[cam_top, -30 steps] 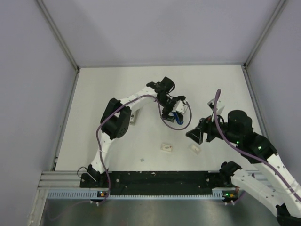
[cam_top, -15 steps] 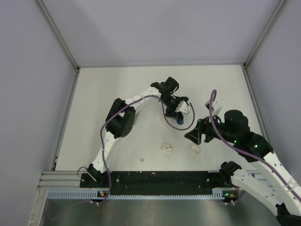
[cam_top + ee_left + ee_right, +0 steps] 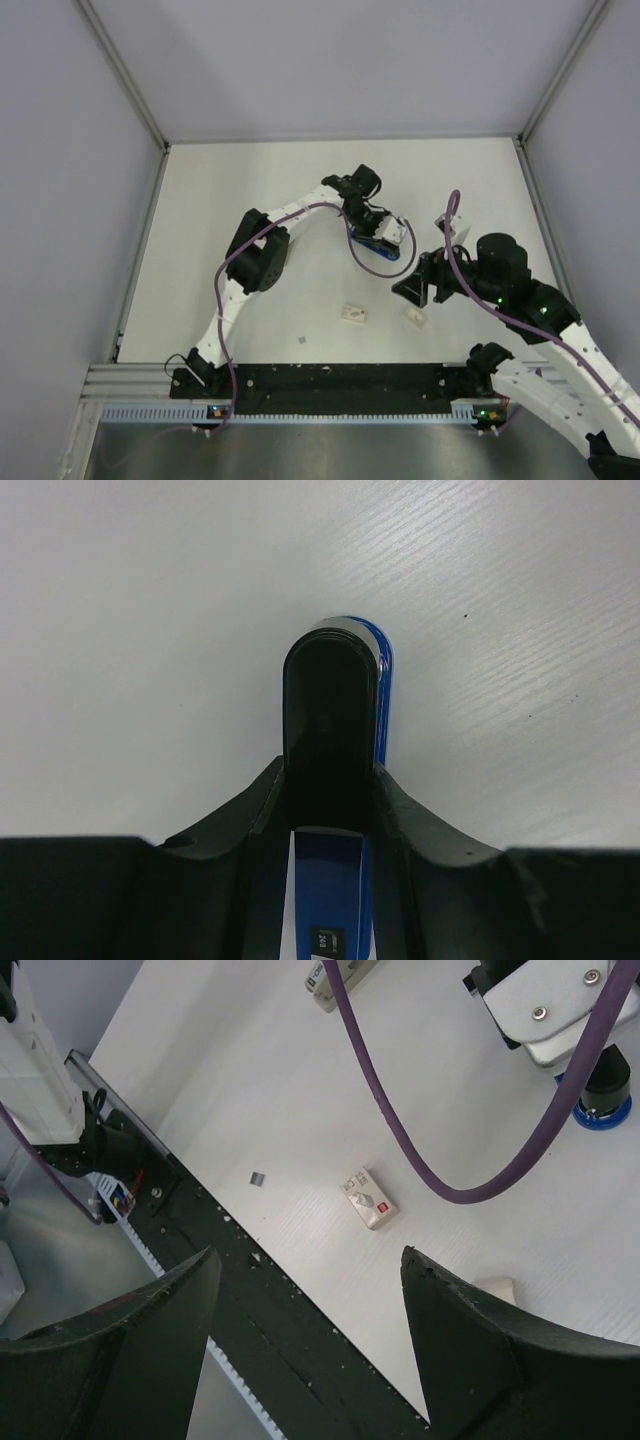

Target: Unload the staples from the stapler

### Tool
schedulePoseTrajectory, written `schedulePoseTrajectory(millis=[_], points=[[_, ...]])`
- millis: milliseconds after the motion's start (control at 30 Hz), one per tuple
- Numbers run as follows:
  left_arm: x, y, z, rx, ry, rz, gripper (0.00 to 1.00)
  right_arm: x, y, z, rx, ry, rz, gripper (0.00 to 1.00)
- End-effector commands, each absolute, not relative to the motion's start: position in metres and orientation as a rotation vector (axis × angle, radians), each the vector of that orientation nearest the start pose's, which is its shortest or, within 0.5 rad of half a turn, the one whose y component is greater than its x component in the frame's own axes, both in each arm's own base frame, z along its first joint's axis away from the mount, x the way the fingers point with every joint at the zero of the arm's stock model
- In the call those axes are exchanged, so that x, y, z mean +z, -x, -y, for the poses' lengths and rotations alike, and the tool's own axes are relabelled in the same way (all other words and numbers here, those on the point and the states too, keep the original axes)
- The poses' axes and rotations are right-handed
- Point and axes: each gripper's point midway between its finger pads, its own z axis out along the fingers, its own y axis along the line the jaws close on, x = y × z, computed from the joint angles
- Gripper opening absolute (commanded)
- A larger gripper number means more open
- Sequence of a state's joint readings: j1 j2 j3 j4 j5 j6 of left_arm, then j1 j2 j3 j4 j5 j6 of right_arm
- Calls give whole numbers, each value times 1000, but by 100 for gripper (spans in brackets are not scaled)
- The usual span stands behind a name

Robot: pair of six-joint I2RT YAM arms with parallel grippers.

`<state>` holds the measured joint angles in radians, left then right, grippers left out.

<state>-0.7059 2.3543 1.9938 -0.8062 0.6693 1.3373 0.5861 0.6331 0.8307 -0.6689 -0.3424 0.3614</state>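
The stapler would come up off the table if I lifted my left gripper now. Its fingers are shut on the stapler's sides around its dark end.
The slim blue stapler (image 3: pixel 386 250) lies on the white table near its middle. In the left wrist view its dark end (image 3: pixel 330 715) sticks out past the fingers and its blue body (image 3: pixel 335 890) runs back between them. My left gripper (image 3: pixel 378 238) reaches down over it, and both fingers press against the stapler's sides (image 3: pixel 330 775). My right gripper (image 3: pixel 413 288) hovers open to the right of it, nothing between its fingers (image 3: pixel 310 1260). No staples show.
A small white box with a red mark (image 3: pixel 354 313) lies in front of the stapler, a pale scrap (image 3: pixel 415 317) under the right gripper, and a tiny grey bit (image 3: pixel 302 341) nearer the black rail (image 3: pixel 330 380). Another small box (image 3: pixel 283 250) sits by the left arm.
The left gripper's jaws have come together from wide open onto the stapler's sides. The right gripper shifted slightly left and stayed open.
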Motion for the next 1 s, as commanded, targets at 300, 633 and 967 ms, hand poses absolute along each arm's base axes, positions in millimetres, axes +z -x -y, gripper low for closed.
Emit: schedulePoseTrajectory(millis=[300, 633, 967], points=[[72, -386, 402, -616, -1971, -1568, 0, 263, -156, -185, 918, 449, -1997, 73], [135, -398, 402, -578, -1699, -1716, 0, 305, -158, -174, 877, 396, -1909, 74], [212, -369, 392, -693, -1495, -1712, 0, 321, -165, -175, 887, 326, -1908, 73]])
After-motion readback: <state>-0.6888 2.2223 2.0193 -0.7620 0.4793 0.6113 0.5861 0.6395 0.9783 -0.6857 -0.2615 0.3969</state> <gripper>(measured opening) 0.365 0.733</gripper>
